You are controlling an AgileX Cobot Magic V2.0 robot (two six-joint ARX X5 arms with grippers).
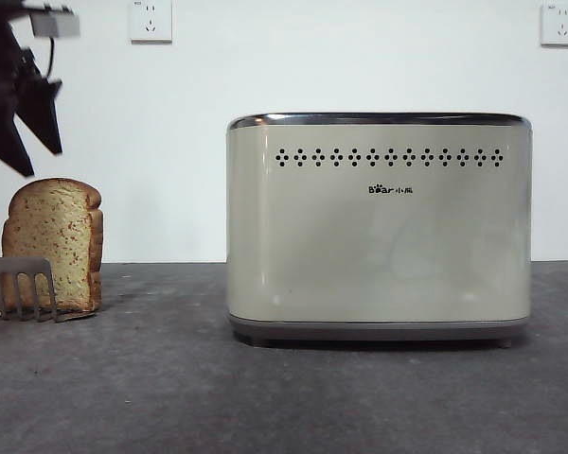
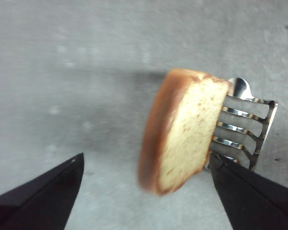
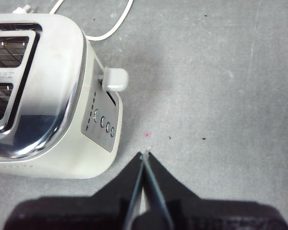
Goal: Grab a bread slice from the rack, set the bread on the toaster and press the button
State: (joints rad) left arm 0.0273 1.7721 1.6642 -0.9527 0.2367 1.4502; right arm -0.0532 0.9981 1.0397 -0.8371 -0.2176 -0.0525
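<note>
The robot's left gripper should grab the slice of bread by its crusted top edge [image 1: 55, 185] next, to load the toaster [image 1: 379, 227].
The slice of bread [image 1: 55, 244] stands upright in the grey metal rack [image 1: 19, 284] at the left of the table. My left gripper [image 1: 24, 118] hangs above it, open, apart from the bread. In the left wrist view the slice of bread [image 2: 182, 129] leans against the rack [image 2: 245, 127] between my wide-spread jaws, gripper [image 2: 146, 163]. The cream toaster [image 1: 379, 227] stands in the middle. My right gripper [image 3: 145, 154] is shut and empty, hovering beside the toaster [image 3: 53, 96] near its white lever [image 3: 114, 79] and round buttons [image 3: 104, 122].
A white power cord [image 3: 110, 26] runs from behind the toaster. Two wall sockets [image 1: 150, 19] sit on the white wall behind. Bare grey table [image 1: 265, 397] lies in front of the toaster.
</note>
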